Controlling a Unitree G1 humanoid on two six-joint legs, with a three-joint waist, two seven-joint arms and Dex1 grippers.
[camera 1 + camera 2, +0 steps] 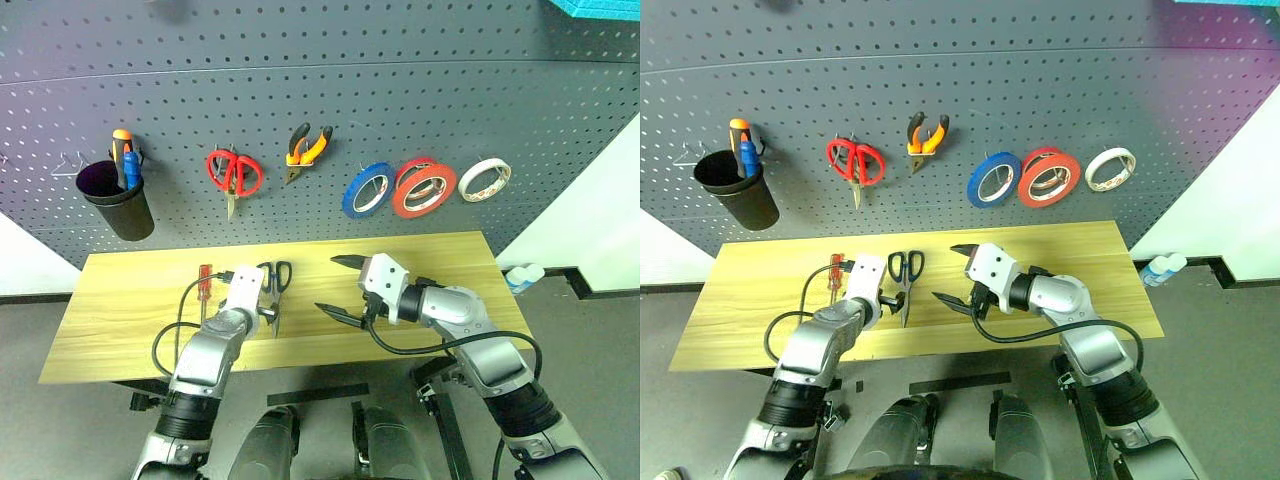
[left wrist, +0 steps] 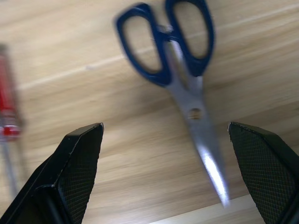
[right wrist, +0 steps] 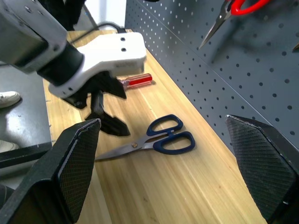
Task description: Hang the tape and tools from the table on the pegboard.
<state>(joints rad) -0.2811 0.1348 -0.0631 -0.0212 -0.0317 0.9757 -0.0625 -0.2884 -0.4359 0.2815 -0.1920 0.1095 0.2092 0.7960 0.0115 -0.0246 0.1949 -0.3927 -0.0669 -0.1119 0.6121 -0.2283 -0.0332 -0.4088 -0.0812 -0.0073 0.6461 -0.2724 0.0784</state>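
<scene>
My open left gripper, above the scissors' blades, must move about 5 cm toward the scissors' handles and lower about 2 cm before closing.
Dark-handled scissors lie on the light wood table, handles toward the pegboard. My left gripper hangs open just above them, one finger on each side of the blades, nothing held. To their left lies a small red-handled screwdriver. My right gripper stands open and empty to the right of the scissors, pointing left. The red-orange tape and the orange-and-black pliers hang on pegboard hooks.
Also on the pegboard are a black cup holding hand tools, red-handled scissors, a blue tape ring and a white tape ring. A bottle lies on the floor past the table's right end.
</scene>
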